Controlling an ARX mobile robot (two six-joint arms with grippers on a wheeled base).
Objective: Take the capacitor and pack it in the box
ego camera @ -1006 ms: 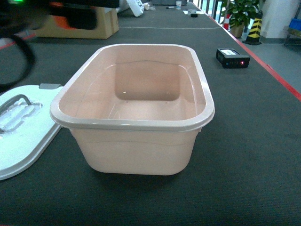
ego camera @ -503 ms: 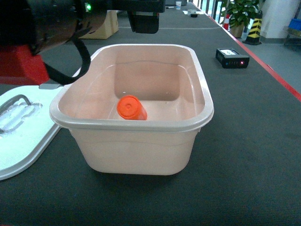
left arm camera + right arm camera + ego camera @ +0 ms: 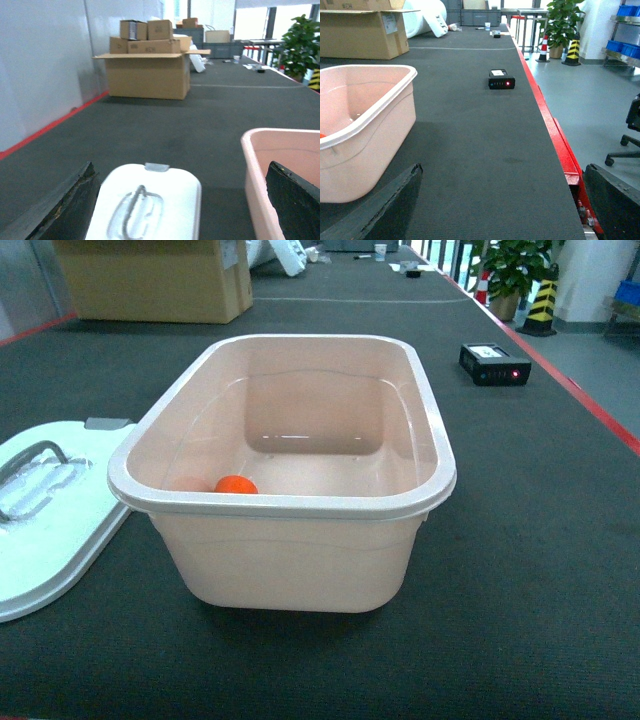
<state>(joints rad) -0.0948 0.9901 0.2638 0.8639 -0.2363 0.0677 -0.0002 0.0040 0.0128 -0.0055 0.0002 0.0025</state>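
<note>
My left gripper grabs the lid by its raised grey handle point(image 3: 34, 453) next, since the lid's rim point(image 3: 72, 578) lies flat on the tabletop and is there to fit the box.
The pale pink box point(image 3: 300, 505) stands open in the middle of the head view. Inside it, low against the near left wall, lies the orange capacitor point(image 3: 236, 484); the rim hides most of it. The box's light-grey lid point(image 3: 50, 520) with its grey handle lies flat on the table to the left. Neither gripper appears in the head view. My left gripper point(image 3: 181, 172) is open and empty above the lid point(image 3: 150, 200), with the box's rim point(image 3: 255, 165) at its right. My right gripper point(image 3: 502, 170) is open and empty over bare table, right of the box point(image 3: 365, 125).
A small black device point(image 3: 494, 362) with a red light sits at the back right. A brown cardboard carton point(image 3: 150, 280) stands at the back left. The table's red edge point(image 3: 555, 135) runs along the right, with floor beyond it.
The box was empty a second ago. Then an arm hung over it with the orange capacitor lying mid-box. Now the arm is out of the head view and the capacitor lies front left.
</note>
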